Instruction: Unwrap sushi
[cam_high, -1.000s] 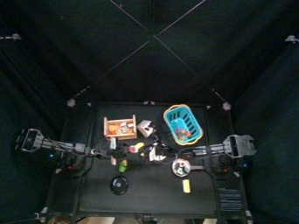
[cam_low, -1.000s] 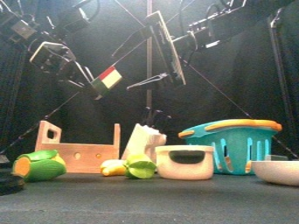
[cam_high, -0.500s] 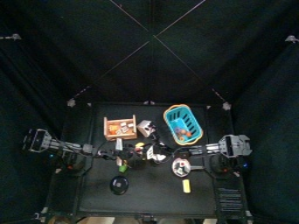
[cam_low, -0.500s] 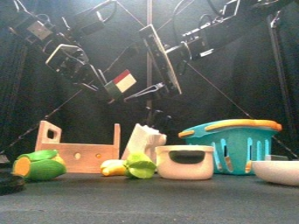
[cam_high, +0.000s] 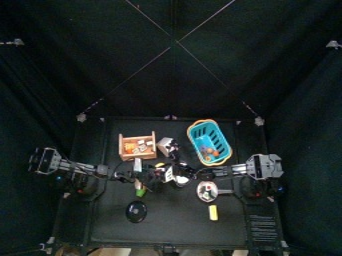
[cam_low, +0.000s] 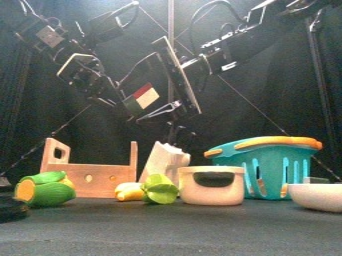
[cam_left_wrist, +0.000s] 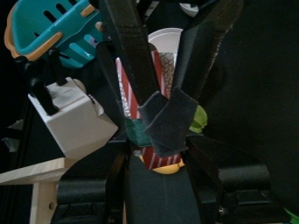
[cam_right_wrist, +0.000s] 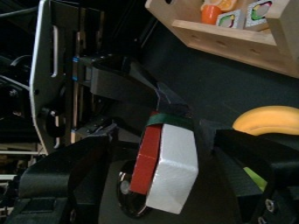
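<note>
Next, the right gripper grabs the sushi (cam_right_wrist: 166, 166) by its green wrapper band (cam_right_wrist: 170, 120) to unwrap it.
The sushi (cam_low: 144, 98), a small white block with a red side and a green wrapper band, hangs high above the table. My left gripper (cam_low: 131, 100) is shut on it, and in the left wrist view the shut jaws (cam_left_wrist: 162, 136) pinch the sushi (cam_left_wrist: 149, 118) at their tips. My right gripper (cam_low: 171, 90) comes in from the right and stands open, one finger on either side of the block. In the right wrist view the sushi (cam_right_wrist: 166, 166) sits between the open right gripper (cam_right_wrist: 170, 188) jaws. Seen from above, both grippers meet over the table's middle (cam_high: 163, 173).
Under the arms stand a wooden crate (cam_low: 91, 172), a teal basket (cam_low: 265, 160), a white cup (cam_low: 213, 186), a white block (cam_low: 164, 160) and green and yellow toy food (cam_low: 44, 188). A white bowl (cam_low: 318, 195) sits at the right. A banana (cam_right_wrist: 267, 121) lies near the crate.
The left gripper has carried the sushi rightward and a little lower. The open right gripper has closed in around it.
</note>
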